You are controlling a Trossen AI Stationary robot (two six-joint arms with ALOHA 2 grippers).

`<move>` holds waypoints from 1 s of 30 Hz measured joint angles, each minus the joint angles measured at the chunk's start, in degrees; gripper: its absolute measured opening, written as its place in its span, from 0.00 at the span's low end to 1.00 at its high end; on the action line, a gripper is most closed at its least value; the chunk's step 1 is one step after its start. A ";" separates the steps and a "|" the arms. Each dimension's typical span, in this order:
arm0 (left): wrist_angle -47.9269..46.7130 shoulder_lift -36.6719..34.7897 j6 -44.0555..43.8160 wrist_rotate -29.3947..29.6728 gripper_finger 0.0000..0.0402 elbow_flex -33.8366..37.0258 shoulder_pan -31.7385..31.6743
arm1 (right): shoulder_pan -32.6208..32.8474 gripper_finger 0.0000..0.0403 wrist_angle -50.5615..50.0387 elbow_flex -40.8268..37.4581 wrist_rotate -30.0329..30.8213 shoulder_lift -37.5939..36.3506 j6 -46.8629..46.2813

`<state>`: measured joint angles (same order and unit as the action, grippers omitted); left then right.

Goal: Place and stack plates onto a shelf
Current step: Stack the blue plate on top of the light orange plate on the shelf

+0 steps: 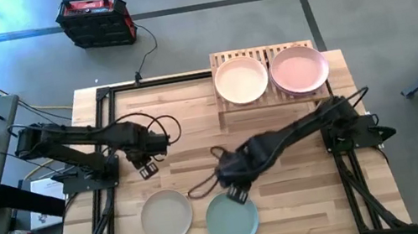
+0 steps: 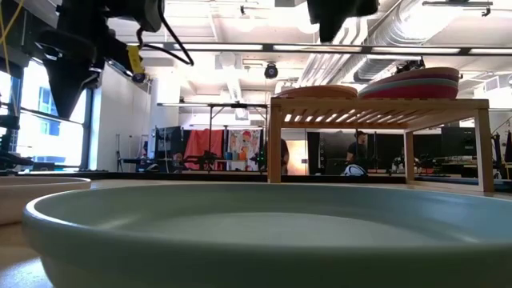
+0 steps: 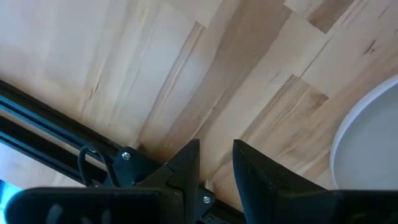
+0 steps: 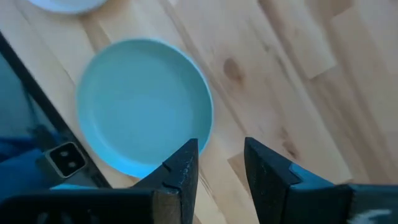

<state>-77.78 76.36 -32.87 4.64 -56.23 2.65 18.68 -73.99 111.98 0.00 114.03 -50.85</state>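
The right gripper grabs the mint green plate by its rim (image 1: 251, 203) (image 4: 206, 138) next, to stack it onto the peach plate on the shelf.
A mint green plate (image 1: 232, 218) lies flat on the table near its near edge; it fills the low view's foreground (image 2: 256, 236) and shows in the right wrist view (image 4: 144, 115). A beige plate (image 1: 166, 216) lies left of it. On the slatted shelf (image 1: 274, 96) at the far edge sit a single peach plate (image 1: 240, 79) and a pink-topped stack (image 1: 299, 69). My right gripper (image 1: 237, 195) hovers open well above the mint plate's far rim (image 4: 219, 155). My left gripper (image 1: 148, 169) hangs open above bare table, beyond the beige plate (image 3: 373, 146).
Black frame rails (image 1: 103, 143) run along the table's left and right sides. Cables loop from the arms, above the table (image 1: 203, 182). Bare wood lies between the shelf and the two loose plates. A case (image 1: 97, 21) sits on the floor beyond the table.
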 joint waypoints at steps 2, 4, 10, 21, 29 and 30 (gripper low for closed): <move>0.04 0.00 0.01 0.00 0.21 -0.01 0.64 | 0.94 0.27 0.53 -0.01 0.01 2.21 -0.35; 0.02 0.00 0.01 0.00 0.21 -0.02 1.09 | 1.73 0.27 1.00 -0.02 0.01 4.43 -0.72; 0.05 0.00 0.01 0.04 0.21 -0.01 2.34 | 2.51 0.27 1.84 -0.04 -0.27 10.28 -0.55; 0.07 0.02 0.06 0.04 0.21 -0.02 3.54 | 2.44 0.27 5.58 -0.04 -0.35 14.61 0.78; 0.05 0.02 0.05 0.04 0.21 -0.02 3.54 | 2.21 0.27 7.97 -1.51 2.53 14.67 0.78; 0.05 0.02 0.06 0.04 0.21 -0.02 3.54 | 2.21 0.27 8.29 -2.12 2.51 14.67 0.77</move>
<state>-77.73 76.38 -32.82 4.69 -56.25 6.20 20.88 -65.69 109.87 2.51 128.70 -50.08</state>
